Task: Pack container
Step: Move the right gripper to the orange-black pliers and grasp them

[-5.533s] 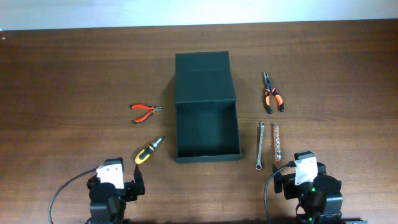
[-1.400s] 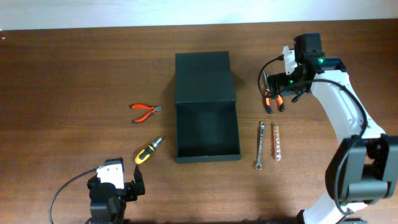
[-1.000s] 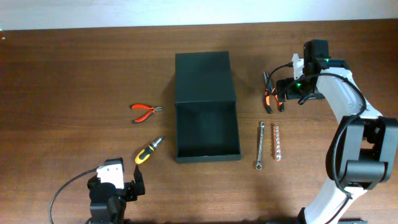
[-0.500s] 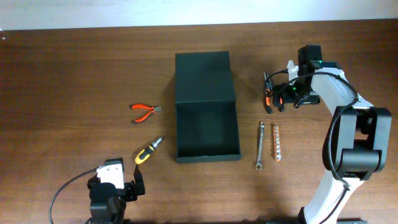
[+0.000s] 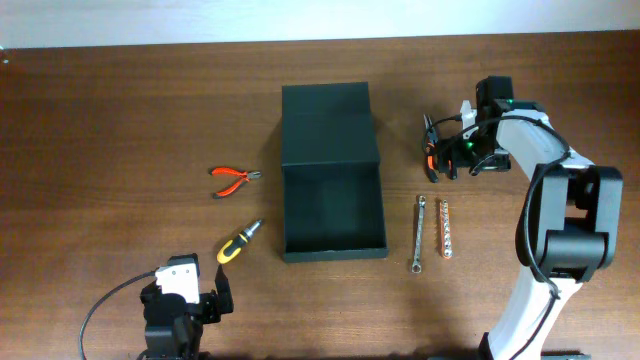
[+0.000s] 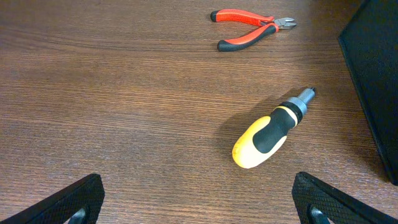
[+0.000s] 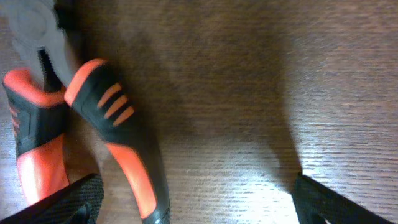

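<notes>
My right gripper's fingers reach tabletop depth around a single handle [image 7: 144, 186], one in the handles' gap, so now it is time to close on the pliers.
The container [image 5: 333, 215] is a dark green-black box in the middle of the table, open, with its flap lid [image 5: 330, 122] lying flat behind it. Orange-and-black pliers [image 5: 429, 151] lie to its right. My right gripper [image 5: 453, 157] is low over the pliers' handles and open. In the right wrist view only the right-hand handle lies between the wide-apart fingers [image 7: 199, 208], nothing gripped. My left gripper [image 5: 186, 300] rests open at the front left, its fingers [image 6: 199, 208] apart over bare wood.
A yellow-and-black screwdriver [image 5: 240, 242] [image 6: 268, 134] and red cutters [image 5: 233, 180] [image 6: 252, 23] lie left of the container. A steel wrench [image 5: 419, 234] and an orange bit strip [image 5: 446, 229] lie to the container's right, in front of the pliers.
My right arm left its parked spot at the front right, reached to the pliers and came down low over their handles. The left arm and all the tools have not moved.
</notes>
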Action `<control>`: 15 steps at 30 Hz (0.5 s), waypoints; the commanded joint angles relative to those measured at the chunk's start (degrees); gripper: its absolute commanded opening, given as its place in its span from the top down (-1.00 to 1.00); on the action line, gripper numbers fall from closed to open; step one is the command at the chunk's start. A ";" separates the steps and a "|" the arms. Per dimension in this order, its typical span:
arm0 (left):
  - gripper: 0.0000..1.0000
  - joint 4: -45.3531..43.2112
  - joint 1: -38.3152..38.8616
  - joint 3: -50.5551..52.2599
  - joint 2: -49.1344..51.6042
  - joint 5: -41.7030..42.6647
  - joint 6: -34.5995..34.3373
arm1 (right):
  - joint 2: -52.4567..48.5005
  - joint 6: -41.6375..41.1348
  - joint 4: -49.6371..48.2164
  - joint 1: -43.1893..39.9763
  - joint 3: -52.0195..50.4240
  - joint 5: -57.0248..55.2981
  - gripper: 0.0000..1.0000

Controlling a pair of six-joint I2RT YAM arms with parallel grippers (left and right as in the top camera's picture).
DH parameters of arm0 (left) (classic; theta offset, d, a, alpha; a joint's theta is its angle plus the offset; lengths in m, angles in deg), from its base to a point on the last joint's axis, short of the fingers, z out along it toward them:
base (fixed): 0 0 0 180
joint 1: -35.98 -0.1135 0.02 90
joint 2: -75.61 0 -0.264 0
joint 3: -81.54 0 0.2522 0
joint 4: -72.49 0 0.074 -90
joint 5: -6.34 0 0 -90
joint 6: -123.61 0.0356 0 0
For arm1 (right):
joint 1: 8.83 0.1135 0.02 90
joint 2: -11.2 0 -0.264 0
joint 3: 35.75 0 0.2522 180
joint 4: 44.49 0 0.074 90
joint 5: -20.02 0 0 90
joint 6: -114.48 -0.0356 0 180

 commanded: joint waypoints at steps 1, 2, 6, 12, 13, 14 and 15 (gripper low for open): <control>-0.98 -0.02 -0.35 0.31 -0.50 0.39 0.92 | -1.40 -1.44 -0.04 0.26 0.31 0.07 -0.82; -0.98 -0.02 -0.35 0.31 -0.50 0.39 0.92 | -1.40 -1.44 -0.07 0.26 0.31 0.07 -0.72; -0.98 -0.02 -0.35 0.31 -0.50 0.39 0.92 | -1.42 -1.44 -0.04 0.26 0.31 0.15 0.03; -0.98 -0.02 -0.35 0.31 -0.50 0.39 0.92 | -1.40 -1.42 -0.07 0.31 0.31 0.85 0.42; -0.98 0.00 -0.35 0.31 -0.50 0.39 0.92 | -1.40 -1.42 -0.09 0.31 0.33 1.01 0.48; -0.98 -0.02 -0.35 0.31 -0.50 0.39 0.92 | -1.40 -1.42 -0.07 0.31 0.44 1.22 0.52; -0.98 -0.02 -0.35 0.31 -0.50 0.39 0.92 | -1.40 -1.42 -0.07 0.31 0.55 1.62 0.54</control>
